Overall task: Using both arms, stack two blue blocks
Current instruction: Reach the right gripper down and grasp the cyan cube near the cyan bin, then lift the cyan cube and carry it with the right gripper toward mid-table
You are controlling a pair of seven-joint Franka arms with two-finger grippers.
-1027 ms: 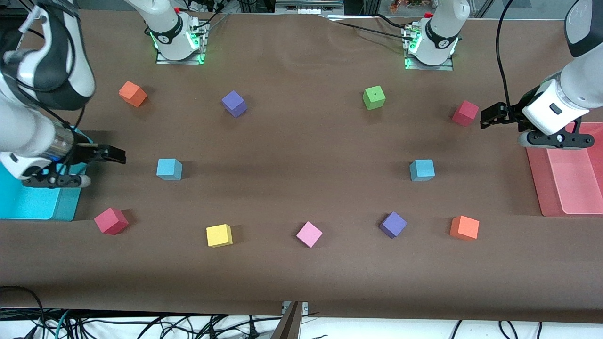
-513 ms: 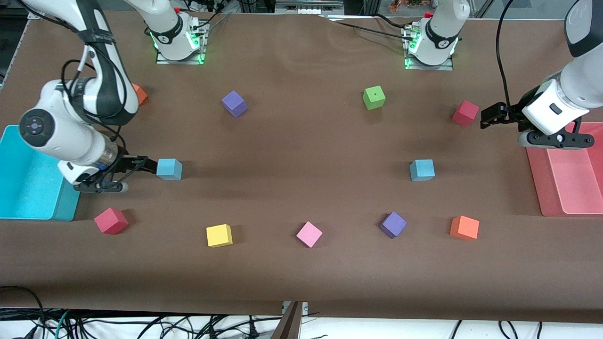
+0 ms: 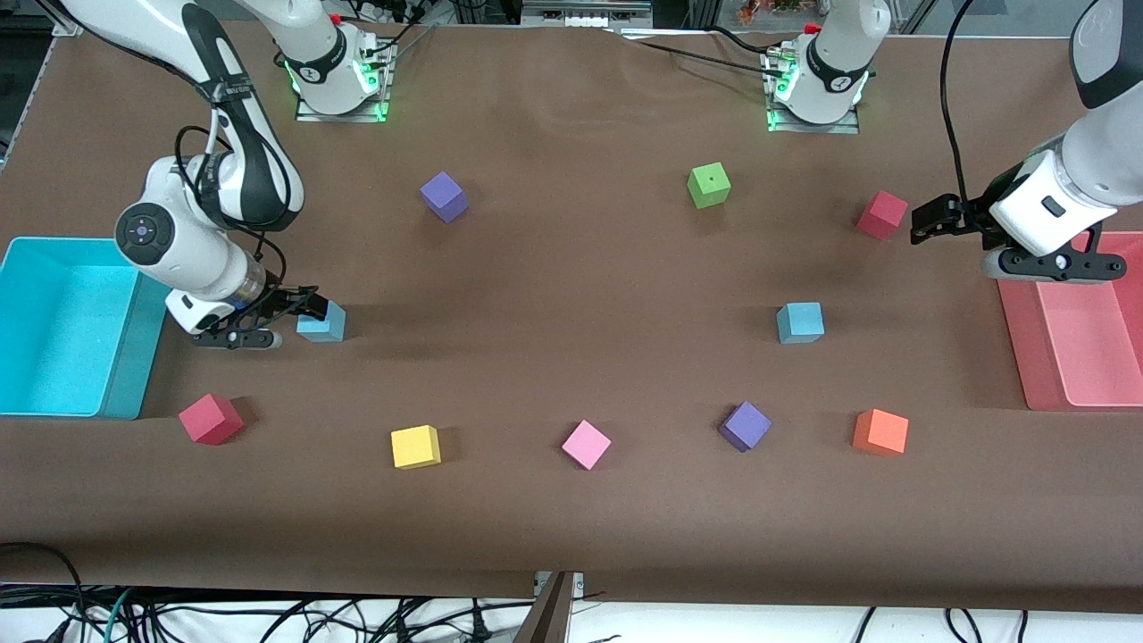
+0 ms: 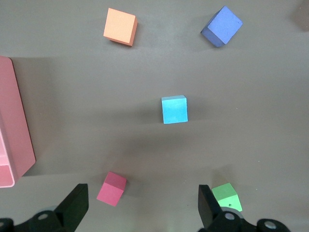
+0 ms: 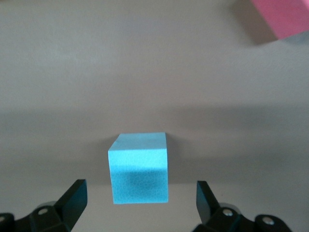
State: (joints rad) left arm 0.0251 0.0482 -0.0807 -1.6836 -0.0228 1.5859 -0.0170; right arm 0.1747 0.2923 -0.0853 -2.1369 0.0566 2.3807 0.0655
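Note:
My right gripper should lower about 6 cm toward the blue block next and close only after that, since its fingers are still too high above the block.
One blue block (image 3: pixel 325 323) lies toward the right arm's end of the table, beside the cyan bin. My right gripper (image 3: pixel 302 309) is still above this block and open. In the right wrist view the block (image 5: pixel 140 166) sits beyond the two spread fingertips, touching neither; my right gripper (image 5: pixel 140 200) holds nothing. The other blue block (image 3: pixel 800 322) lies toward the left arm's end, also seen in the left wrist view (image 4: pixel 174 109). My left gripper (image 3: pixel 929 219) hangs open and empty beside a red cube (image 3: pixel 882 214); in its own wrist view (image 4: pixel 143 203) nothing is between the fingers.
A cyan bin (image 3: pixel 54 321) stands at the right arm's end, a pink bin (image 3: pixel 1072 348) at the left arm's end. Scattered cubes: red (image 3: pixel 210 418), yellow (image 3: pixel 415 446), pink (image 3: pixel 586 444), purple (image 3: pixel 745 425), orange (image 3: pixel 880 431), purple (image 3: pixel 444 196), green (image 3: pixel 709 185).
The right arm has swung from over the cyan bin across to the blue block, and its open gripper is now above it. The left arm has not moved.

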